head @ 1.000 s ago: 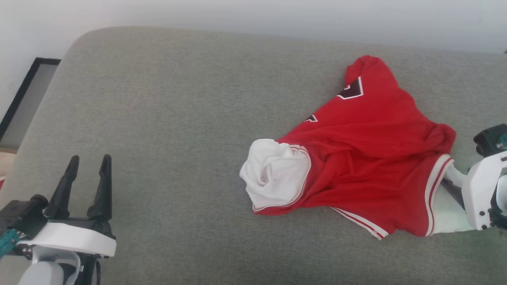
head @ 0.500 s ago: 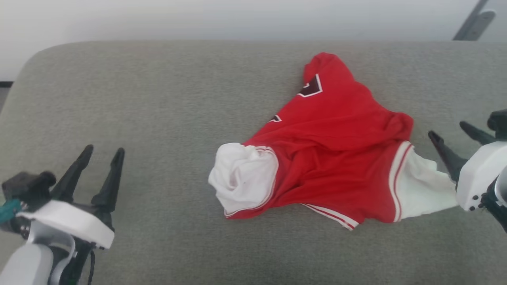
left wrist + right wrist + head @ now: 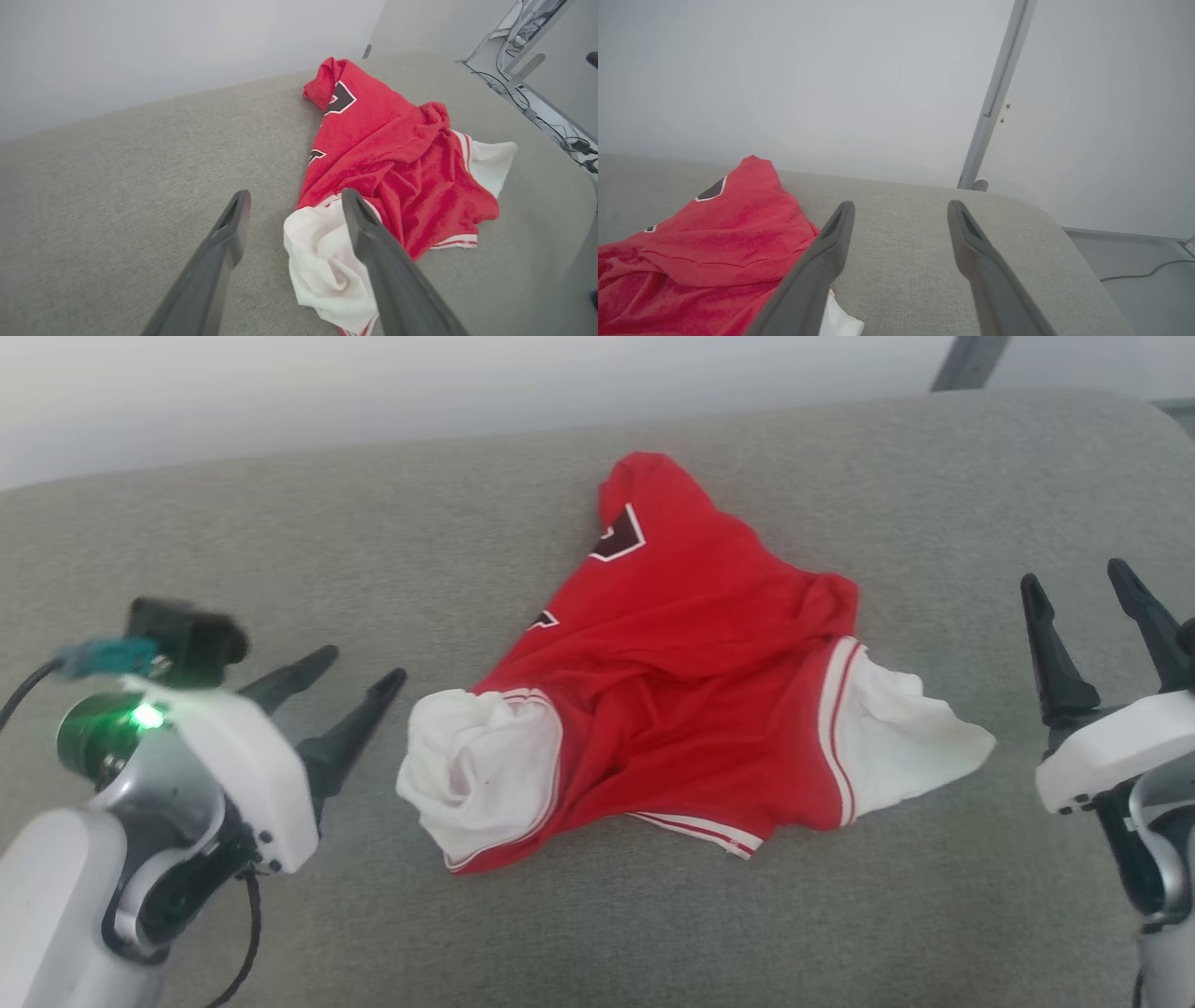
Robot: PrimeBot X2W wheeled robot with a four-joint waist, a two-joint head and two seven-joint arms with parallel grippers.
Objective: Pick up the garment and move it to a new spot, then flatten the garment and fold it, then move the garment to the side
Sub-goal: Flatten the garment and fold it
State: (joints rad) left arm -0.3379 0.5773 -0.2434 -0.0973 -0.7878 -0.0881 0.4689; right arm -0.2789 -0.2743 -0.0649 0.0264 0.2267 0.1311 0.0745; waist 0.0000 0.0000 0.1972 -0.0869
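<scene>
I should next use my left gripper to grab the garment by its bunched white sleeve (image 3: 461, 756), where folds stand up, so I can move it. The red body (image 3: 700, 717) lies slack on the cushion.
The garment (image 3: 672, 681), a red T-shirt with white sleeves and striped trim, lies crumpled on a grey cushion (image 3: 280, 541). One white sleeve (image 3: 476, 784) is bunched at its left end, and the other sleeve (image 3: 906, 737) lies spread at its right end. My left gripper (image 3: 364, 667) is open, its fingers pointing at the bunched sleeve from just left of it without touching. In the left wrist view the left gripper (image 3: 295, 193) hovers over the near edge of the garment (image 3: 387, 158). My right gripper (image 3: 1072, 577) stands open to the right of the spread sleeve, holding nothing. In the right wrist view, the right gripper (image 3: 901, 203) has the garment (image 3: 714, 242) at its lower left.
The cushion ends in a rounded edge (image 3: 1064, 224) on the right, with floor (image 3: 1134, 261) beyond it. A grey metal post (image 3: 994, 102) rises behind that corner against a pale wall. Cables and a frame (image 3: 551, 126) lie on the floor further right.
The head camera has turned to the right. The right gripper has drawn away from the right sleeve, its fingers now apart from the cloth. The left gripper has swung in toward the bunched sleeve.
</scene>
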